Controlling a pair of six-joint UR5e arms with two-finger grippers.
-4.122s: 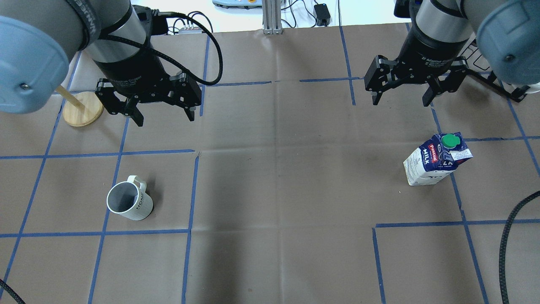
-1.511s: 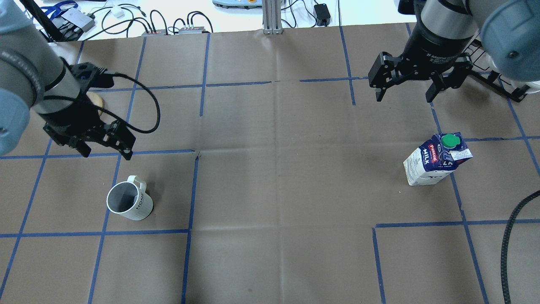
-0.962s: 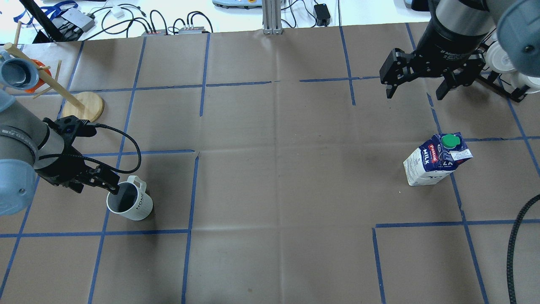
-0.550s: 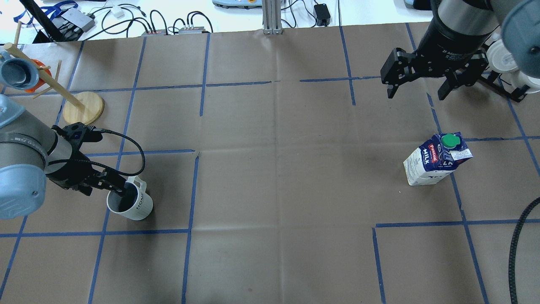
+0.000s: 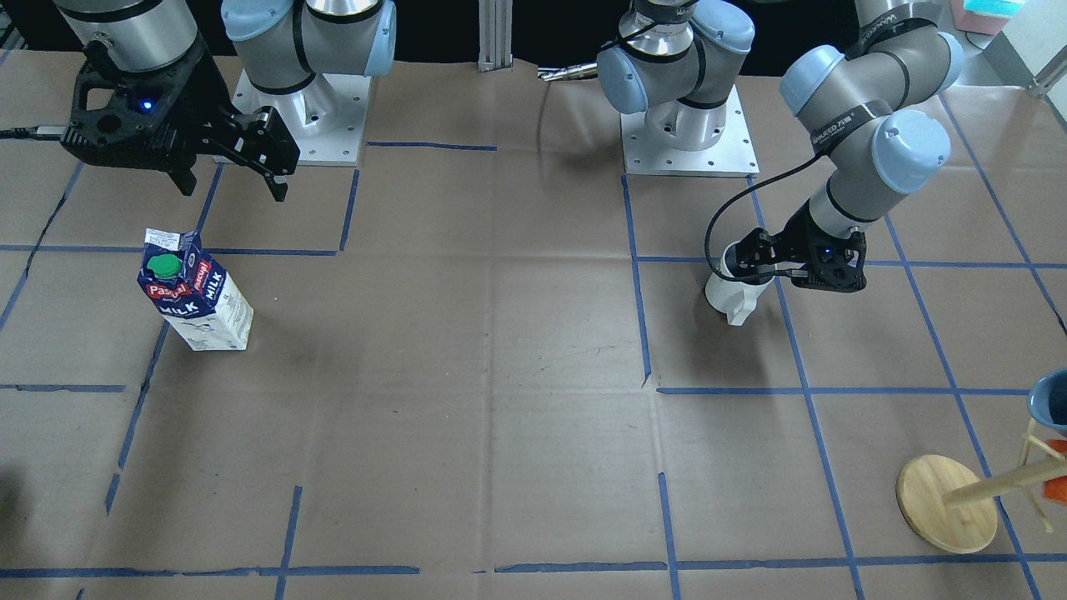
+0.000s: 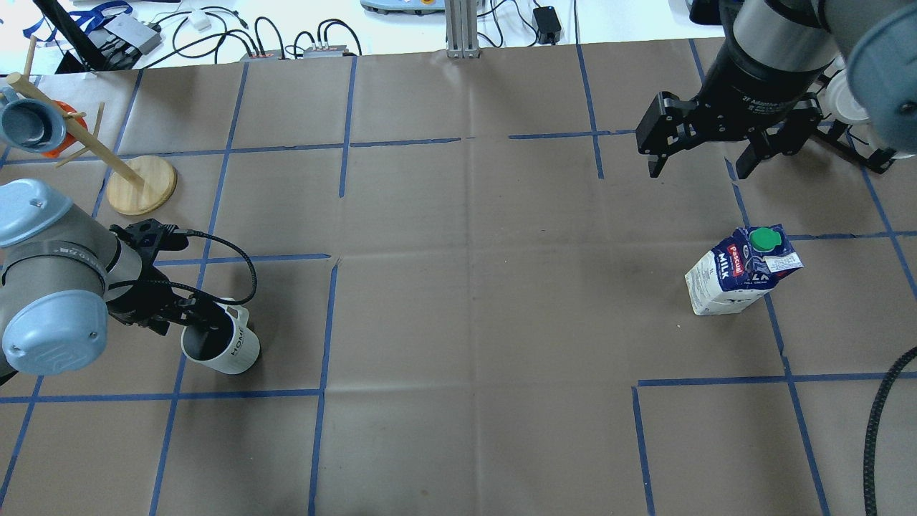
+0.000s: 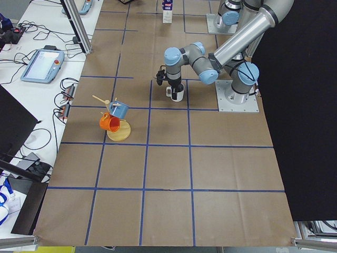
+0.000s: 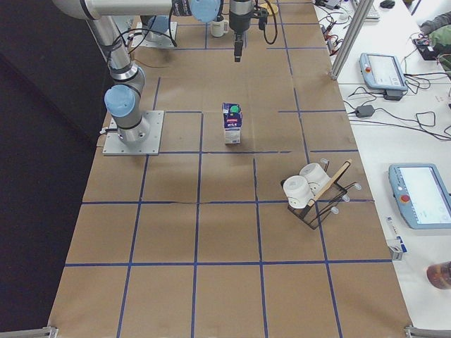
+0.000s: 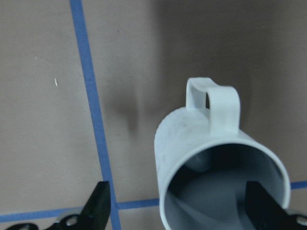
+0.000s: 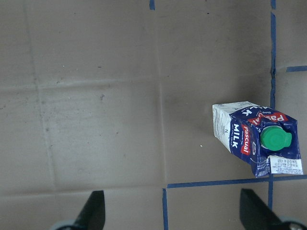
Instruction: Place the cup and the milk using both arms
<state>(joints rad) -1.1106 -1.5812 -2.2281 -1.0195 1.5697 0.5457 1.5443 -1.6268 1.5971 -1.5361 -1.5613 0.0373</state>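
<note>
The left gripper should next grab the cup by its side at the rim. That keeps the cup's handle free and lets the robot place the cup.
The cup stands upright at the left of the table, handle toward the far side; it also shows in the front view and the left wrist view. My left gripper is low at the cup and open. One finger is inside the cup and the other is outside, so they straddle its wall. The milk stands upright at the right and shows in the right wrist view. My right gripper is open and empty, high above the table beyond the milk.
A wooden mug tree with a blue and an orange cup stands at the far left. A black rack with white cups is at the far right. Cables lie along the back edge. Blue tape lines cross the brown table cover.
My left arm has come down from the far left to the cup and put one finger inside it. My right gripper has drifted slightly, staying open above the table. Cup and milk have not moved.
</note>
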